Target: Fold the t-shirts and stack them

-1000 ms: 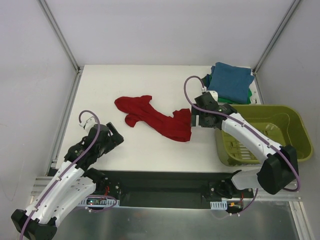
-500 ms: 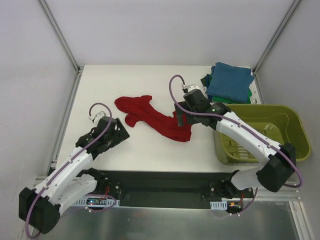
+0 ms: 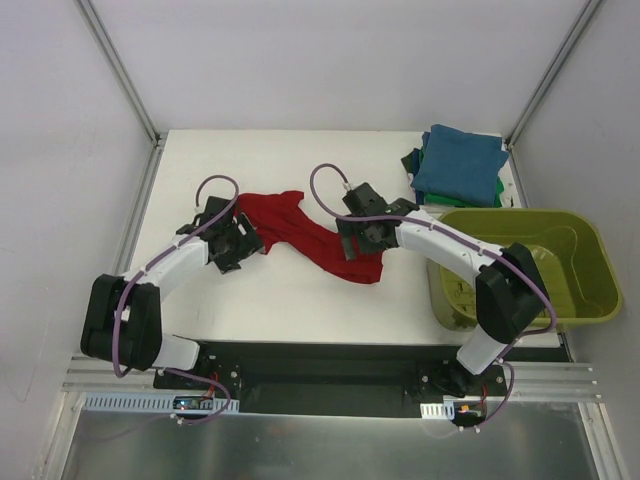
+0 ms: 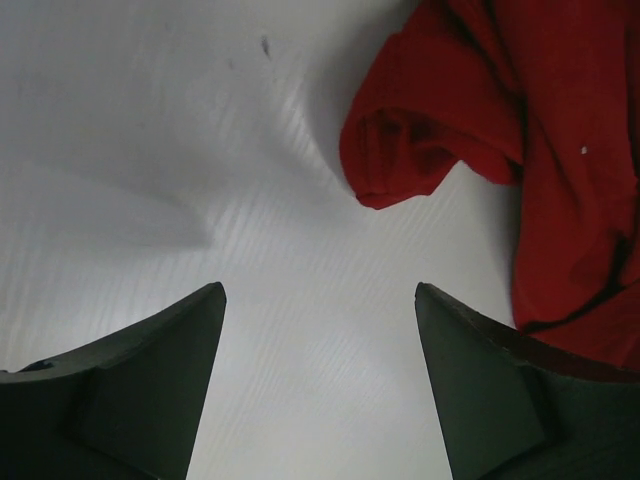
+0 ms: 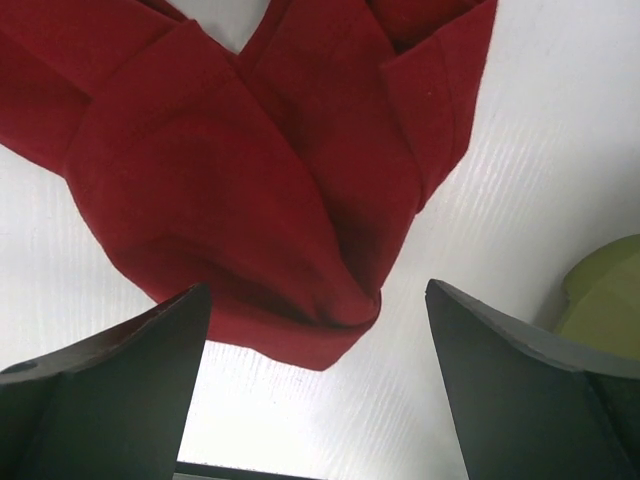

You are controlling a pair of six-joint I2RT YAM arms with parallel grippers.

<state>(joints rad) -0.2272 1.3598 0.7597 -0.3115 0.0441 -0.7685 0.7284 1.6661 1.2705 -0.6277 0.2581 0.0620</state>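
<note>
My right gripper should grab the end of the red t-shirt [image 3: 305,235] near the basket next, opposite my left gripper, to spread the t-shirt for folding.
A dark red t-shirt [image 3: 305,235] lies crumpled on the white table [image 3: 300,160], stretched from upper left to lower right. My left gripper [image 3: 243,243] is low beside its left end and open. The left wrist view shows only bare table between the fingers of the left gripper [image 4: 320,300], with a red sleeve [image 4: 400,160] just ahead. My right gripper [image 3: 352,243] hovers open over the shirt's right part. In the right wrist view the red cloth [image 5: 250,180] bunches between and ahead of the right gripper [image 5: 315,300]. Folded teal-blue and green t-shirts [image 3: 458,165] are stacked at the back right.
An olive-green plastic basket [image 3: 575,230] stands at the right edge, close to my right arm, and its corner [image 5: 605,300] shows in the right wrist view. Metal frame posts rise at the table's back corners.
Both arms have closed in on the red shirt: the left gripper moved up and right to its left end, the right gripper moved left over its right part. The shirt lies about as before.
</note>
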